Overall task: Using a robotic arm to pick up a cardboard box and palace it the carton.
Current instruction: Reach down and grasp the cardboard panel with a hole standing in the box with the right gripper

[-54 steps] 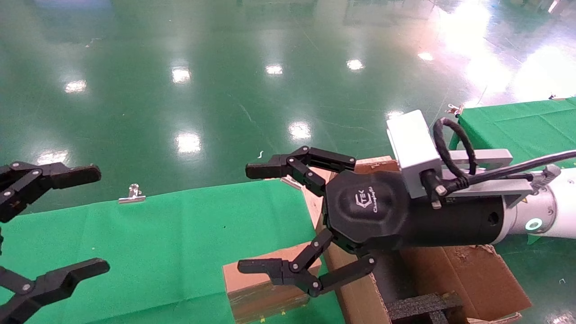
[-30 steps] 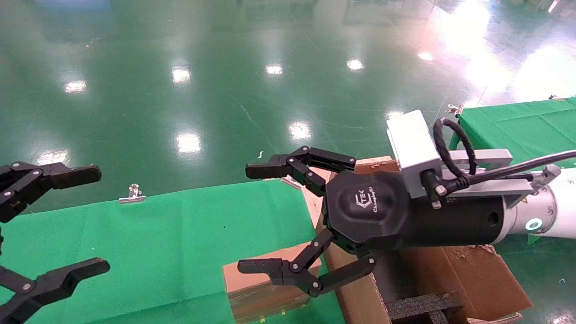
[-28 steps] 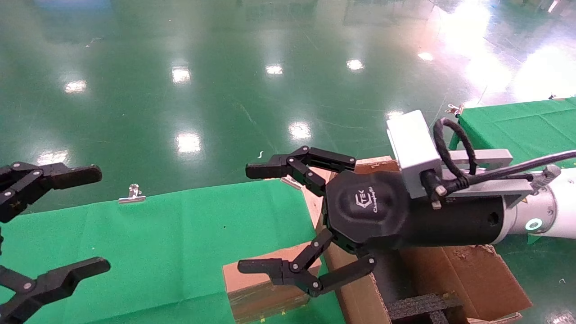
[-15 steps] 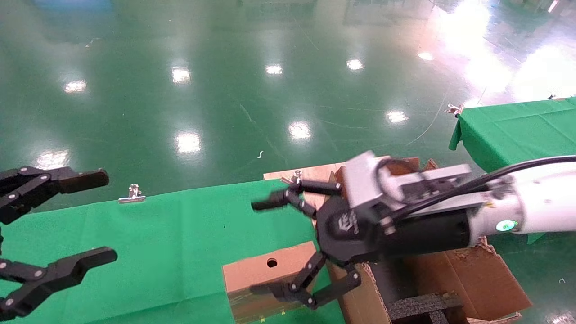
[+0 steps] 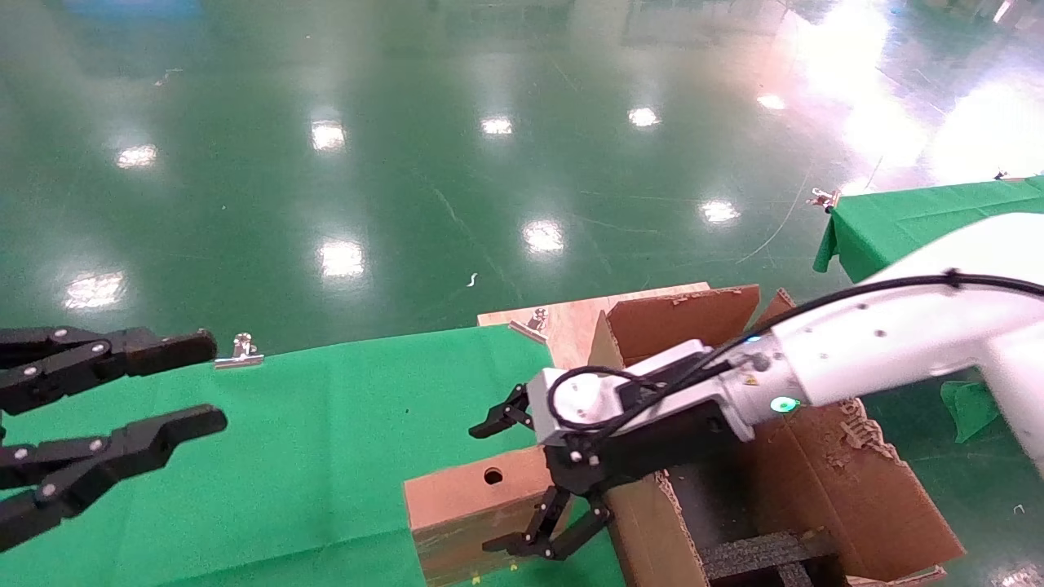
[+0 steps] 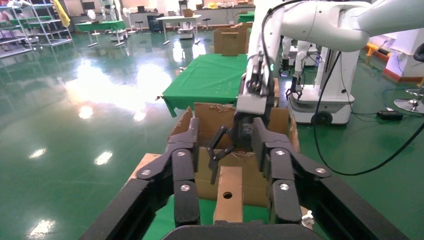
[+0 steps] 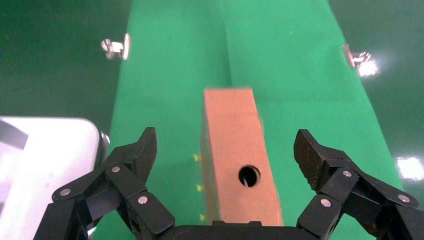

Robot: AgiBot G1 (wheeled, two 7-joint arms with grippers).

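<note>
The cardboard box needs to go in the carton. My right gripper should next grip the box by its end with the round hole [image 5: 494,476] [image 7: 249,176] and then place it there.
The small brown cardboard box [image 5: 465,497] with a round hole lies on the green cloth, just left of the carton. My right gripper [image 5: 493,487], on the white arm, is open and low over the box, with one finger on each side and not touching it. The right wrist view shows the box [image 7: 230,130] between the open right gripper [image 7: 226,148]. The large carton [image 5: 824,489] with torn flaps and black foam inserts [image 5: 758,554] stands to the right. My left gripper [image 5: 208,383] hovers open at the far left, facing the box [image 6: 229,200].
A green-covered table [image 5: 285,424] holds the box, with metal clips [image 5: 241,350] at its far edge. A wooden board [image 5: 571,314] lies behind the carton. A second green table [image 5: 913,216] stands at the right. Glossy green floor lies beyond.
My right arm has swung down and turned from above the carton edge to the box, its open fingers now on either side of it. The left gripper shifted slightly and its fingers narrowed.
</note>
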